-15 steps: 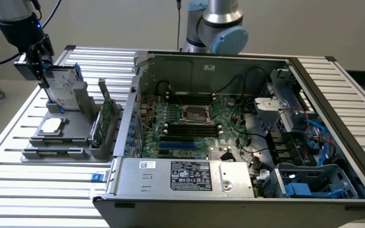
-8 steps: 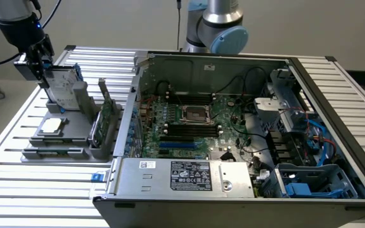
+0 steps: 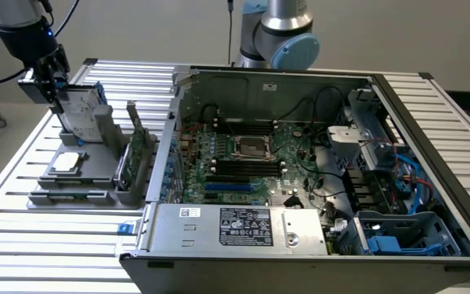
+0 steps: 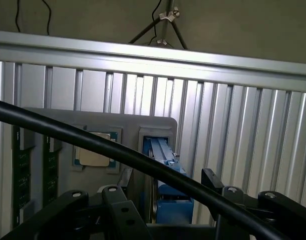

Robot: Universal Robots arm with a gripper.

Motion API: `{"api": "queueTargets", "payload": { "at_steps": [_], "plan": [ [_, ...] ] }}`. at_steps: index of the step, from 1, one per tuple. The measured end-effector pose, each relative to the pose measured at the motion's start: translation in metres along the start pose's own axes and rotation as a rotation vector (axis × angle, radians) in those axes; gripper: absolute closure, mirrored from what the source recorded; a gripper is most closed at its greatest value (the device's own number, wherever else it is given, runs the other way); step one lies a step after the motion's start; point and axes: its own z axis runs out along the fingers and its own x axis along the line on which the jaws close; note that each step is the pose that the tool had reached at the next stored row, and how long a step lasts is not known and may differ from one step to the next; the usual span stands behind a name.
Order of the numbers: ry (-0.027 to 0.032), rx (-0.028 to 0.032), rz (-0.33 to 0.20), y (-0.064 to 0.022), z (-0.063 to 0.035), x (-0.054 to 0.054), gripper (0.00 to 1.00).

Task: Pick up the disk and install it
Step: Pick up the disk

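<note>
The robot needs to close its gripper on the disk now: its fingers reach down beside the upper end of the disk (image 3: 80, 113) above the grey holder, so they would catch the disk.
The disk (image 3: 80, 113) stands on edge in a slot of the grey holder (image 3: 96, 180) at the exterior view's left, silver with blue rails. My gripper (image 3: 55, 92) hangs at the disk's top edge, on the side away from the computer. In the wrist view the disk (image 4: 165, 162) is seen edge-on, blue rails showing, in its slot between my gripper's (image 4: 167, 210) black linkages. The jaws are spread wide on either side of it with gaps, so the gripper is open and holds nothing.
A small square chip (image 3: 66, 161) and upright green cards (image 3: 137, 147) share the holder. The open computer case (image 3: 300, 153) lies to the exterior view's right, with a blue drive cage (image 3: 402, 236) at its near right corner. A black cable (image 4: 93, 142) crosses the wrist view.
</note>
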Motion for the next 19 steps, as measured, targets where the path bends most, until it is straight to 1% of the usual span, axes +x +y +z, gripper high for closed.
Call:
{"api": "queueTargets", "payload": {
  "at_steps": [2, 3, 7, 11, 12, 13, 14, 15, 16, 19],
  "plan": [
    [-0.0001, 0.0000, 0.003, 0.0000, 0.0000, 0.0000, 0.36],
    [-0.0001, -0.0001, 0.004, 0.0000, 0.0000, 0.0000, 0.43],
    [-0.0003, -0.0003, 0.010, 0.0000, -0.0002, 0.0000, 0.43],
    [-0.0005, -0.0023, 0.016, 0.0000, -0.0009, 0.0000, 0.43],
    [-0.0006, -0.0029, 0.018, 0.0000, -0.0011, 0.0000, 0.45],
    [-0.0006, -0.0035, 0.019, 0.0000, -0.0012, 0.0000, 0.45],
    [-0.0006, -0.0042, 0.020, 0.0001, -0.0014, 0.0000, 0.52],
    [-0.0007, -0.0049, 0.022, 0.0001, -0.0015, 0.0000, 0.52],
    [-0.0007, -0.0059, 0.023, 0.0001, -0.0017, 0.0000, 0.59],
    [-0.0011, -0.0087, 0.027, 0.0000, -0.0022, 0.0001, 0.59]
  ]
}}
